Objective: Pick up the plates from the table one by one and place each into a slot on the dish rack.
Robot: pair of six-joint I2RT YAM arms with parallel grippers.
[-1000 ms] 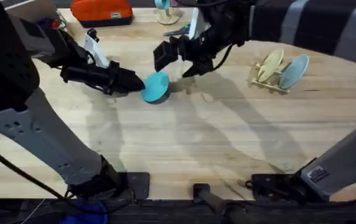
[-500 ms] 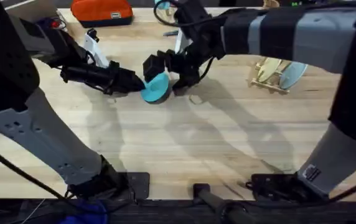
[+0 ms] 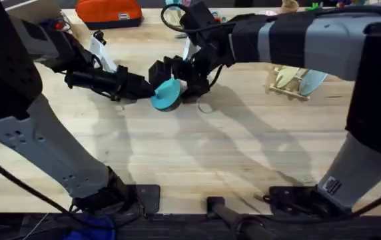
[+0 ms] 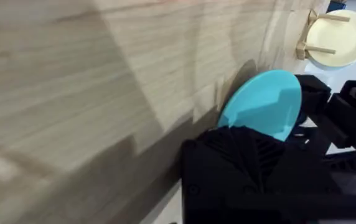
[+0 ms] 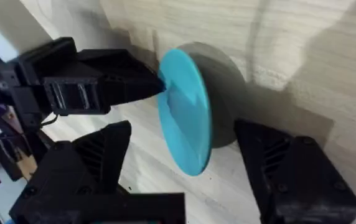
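The cyan plate has a free rim, and it needs to go in a dish rack slot (image 3: 293,89). My right gripper will grab the plate by its free rim (image 3: 175,81) to place it there.
A bright cyan plate (image 3: 166,94) stands on edge just above the table (image 3: 197,153), its rim pinched by my left gripper (image 3: 148,89), which is shut on it. My right gripper (image 3: 176,78) has reached across and is open, one finger on each side of the plate without closing. In the right wrist view the cyan plate (image 5: 187,118) sits between the two black fingers (image 5: 88,168), with the left gripper (image 5: 91,79) holding its far edge. In the left wrist view the cyan plate (image 4: 262,104) shows beyond my own fingers. The dish rack (image 3: 290,85) at the right holds a cream-yellow plate (image 3: 288,71) and a pale blue plate (image 3: 312,78).
An orange case (image 3: 108,11) lies at the table's back edge, and a white object (image 3: 100,51) stands near the left arm. The right arm spans the back of the table between the rack and the plate. Bare wood stretches across the front half.
The right arm has swung left and down toward the cyan plate, and its open fingers now straddle it. The left gripper and the plate have stayed put.
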